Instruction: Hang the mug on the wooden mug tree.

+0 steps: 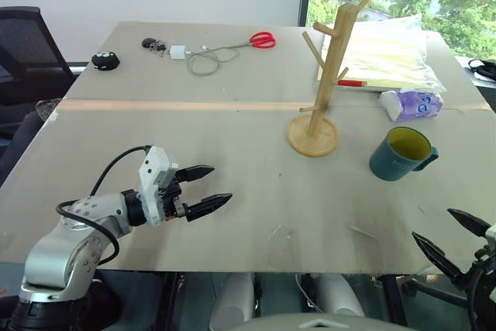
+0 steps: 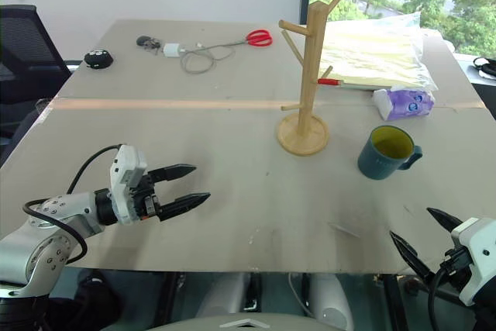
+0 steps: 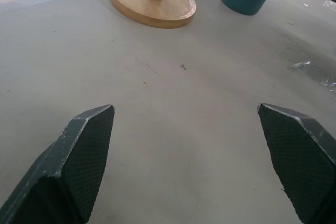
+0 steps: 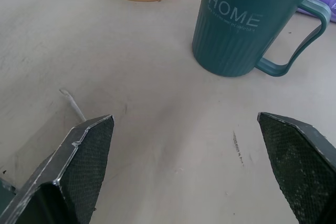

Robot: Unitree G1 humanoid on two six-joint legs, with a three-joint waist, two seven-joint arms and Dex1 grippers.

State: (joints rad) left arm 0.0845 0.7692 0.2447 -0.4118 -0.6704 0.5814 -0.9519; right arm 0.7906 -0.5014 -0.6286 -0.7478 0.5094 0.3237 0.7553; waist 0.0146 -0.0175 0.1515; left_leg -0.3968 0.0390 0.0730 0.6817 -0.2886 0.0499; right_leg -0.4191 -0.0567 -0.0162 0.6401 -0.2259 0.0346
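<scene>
I should next grab the mug with my right gripper by its slim flat handle (image 1: 428, 160) (image 4: 306, 44). The mug's round body is wide and gets narrower toward its base.
A teal-blue mug (image 1: 400, 154) with a yellow inside stands upright on the table, its handle turned to the right; pale lettering shows on its side (image 4: 239, 24). Just to its left rises the wooden mug tree (image 1: 322, 75), a light pole with angled pegs on a round base (image 3: 153, 0). My right gripper (image 1: 451, 236) hangs open at the table's near right edge, short of the mug, nothing between its fingers. Over the near left of the table my left gripper (image 1: 208, 187) is open and empty, pointing toward the tree.
At the back lie red scissors (image 1: 263, 39), a white charger with cable (image 1: 200, 56) and a small black object (image 1: 105, 60). A clear bag of papers (image 1: 387, 56) and a purple tissue pack (image 1: 411, 104) sit behind the mug. A black chair (image 1: 23, 52) stands on the left.
</scene>
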